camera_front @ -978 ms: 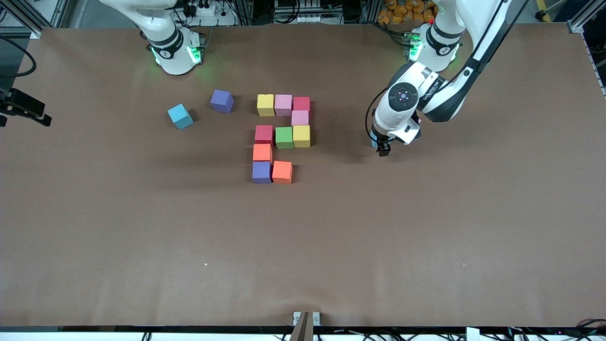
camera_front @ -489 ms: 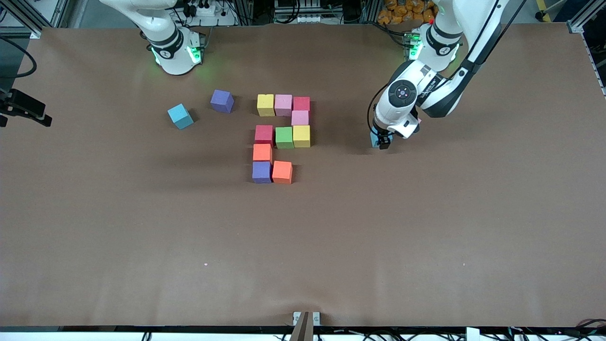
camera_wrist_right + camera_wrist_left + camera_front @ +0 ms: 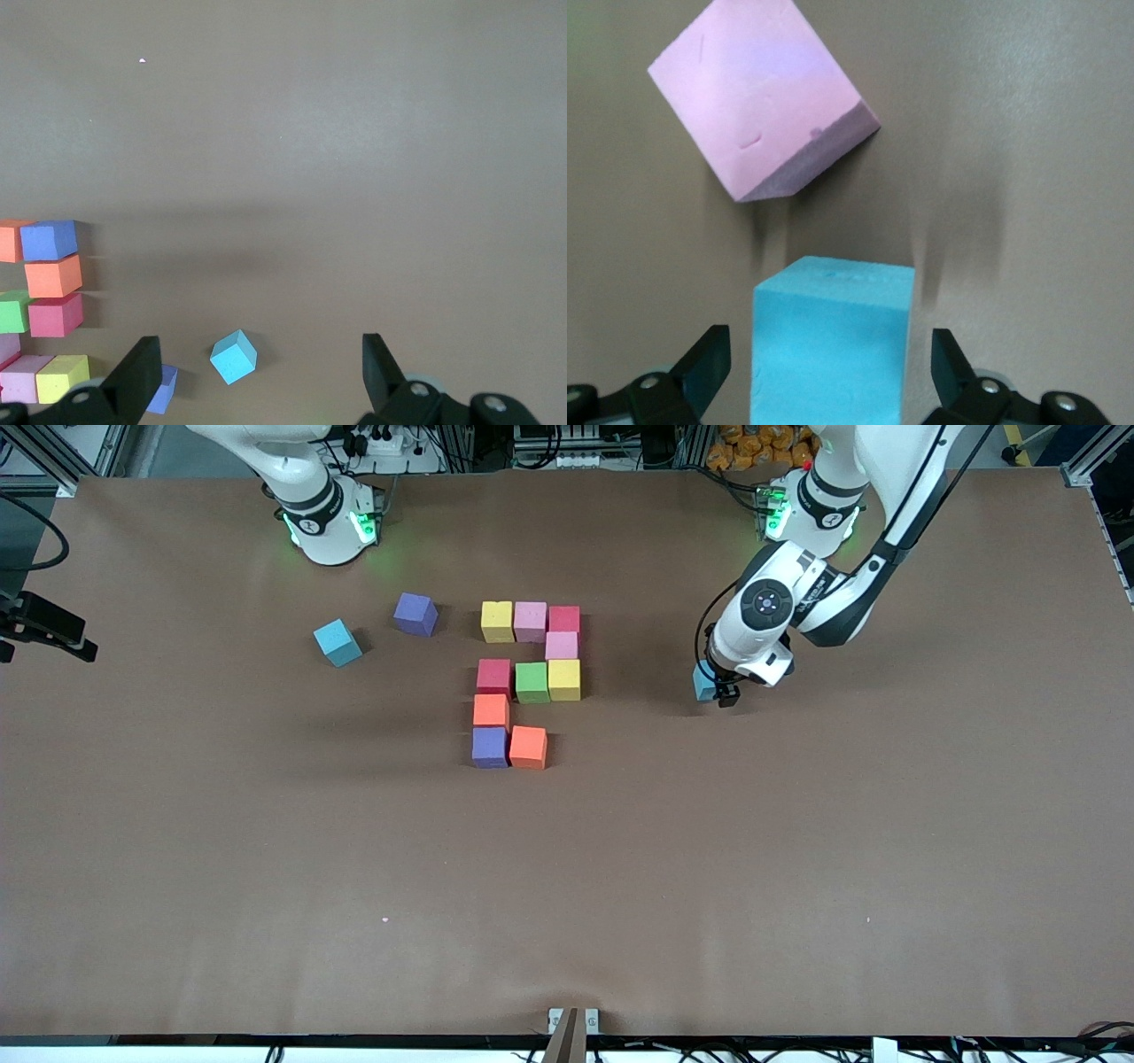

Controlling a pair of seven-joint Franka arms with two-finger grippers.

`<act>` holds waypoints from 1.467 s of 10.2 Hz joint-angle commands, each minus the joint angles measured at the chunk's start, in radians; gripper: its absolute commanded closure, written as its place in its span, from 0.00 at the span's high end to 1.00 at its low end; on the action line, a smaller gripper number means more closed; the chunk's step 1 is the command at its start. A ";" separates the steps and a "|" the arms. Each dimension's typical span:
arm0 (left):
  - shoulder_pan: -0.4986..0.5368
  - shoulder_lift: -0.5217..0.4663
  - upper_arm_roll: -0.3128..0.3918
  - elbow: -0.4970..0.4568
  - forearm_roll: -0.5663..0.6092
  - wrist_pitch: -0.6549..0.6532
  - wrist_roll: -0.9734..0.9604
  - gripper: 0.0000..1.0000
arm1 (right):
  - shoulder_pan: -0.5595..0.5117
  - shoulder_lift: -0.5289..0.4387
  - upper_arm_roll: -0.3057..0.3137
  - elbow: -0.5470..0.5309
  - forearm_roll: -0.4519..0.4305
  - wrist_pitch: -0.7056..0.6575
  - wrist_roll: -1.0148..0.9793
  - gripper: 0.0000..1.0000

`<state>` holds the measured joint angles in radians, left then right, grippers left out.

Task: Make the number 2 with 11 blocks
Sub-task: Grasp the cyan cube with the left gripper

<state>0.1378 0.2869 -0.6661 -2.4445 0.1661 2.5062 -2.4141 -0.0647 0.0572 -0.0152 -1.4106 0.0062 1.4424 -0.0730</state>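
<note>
My left fingers straddle the cyan block, ready to close and catch it.
Several blocks form a partial number 2 (image 3: 530,682) in mid-table, from a yellow block (image 3: 497,621) down to an orange block (image 3: 528,747). My left gripper (image 3: 718,690) (image 3: 830,372) is low over the table toward the left arm's end. It stands open around a cyan block (image 3: 703,682) (image 3: 833,336), with a gap on each side. A tilted pink block (image 3: 757,97) lies just beside that one. My right gripper (image 3: 259,354) is open and empty high above a loose cyan block (image 3: 337,642) (image 3: 234,356) and a purple block (image 3: 415,614) (image 3: 162,390).
The brown table cover (image 3: 567,886) stretches wide and bare nearer the front camera. The two arm bases (image 3: 330,522) stand along the table's edge farthest from the front camera. The loose cyan and purple blocks lie toward the right arm's end.
The left hand has shifted a little toward its base and sunk lower around the cyan block, its jaws still open. No block has moved.
</note>
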 commanded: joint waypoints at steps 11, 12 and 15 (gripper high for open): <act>0.008 0.015 -0.015 0.091 0.010 -0.015 0.059 0.10 | -0.014 -0.004 0.011 0.012 0.002 -0.004 -0.002 1.00; -0.019 0.037 -0.015 0.157 0.012 -0.076 0.062 0.10 | -0.015 -0.004 0.011 0.012 0.000 -0.004 -0.002 1.00; -0.105 0.197 -0.013 0.416 0.058 -0.241 0.061 0.10 | -0.015 -0.004 0.012 0.012 -0.003 -0.008 -0.011 1.00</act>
<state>0.0644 0.3667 -0.6789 -2.1749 0.1821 2.3487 -2.3534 -0.0654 0.0564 -0.0149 -1.4084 0.0069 1.4439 -0.0730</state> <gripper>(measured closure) 0.445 0.000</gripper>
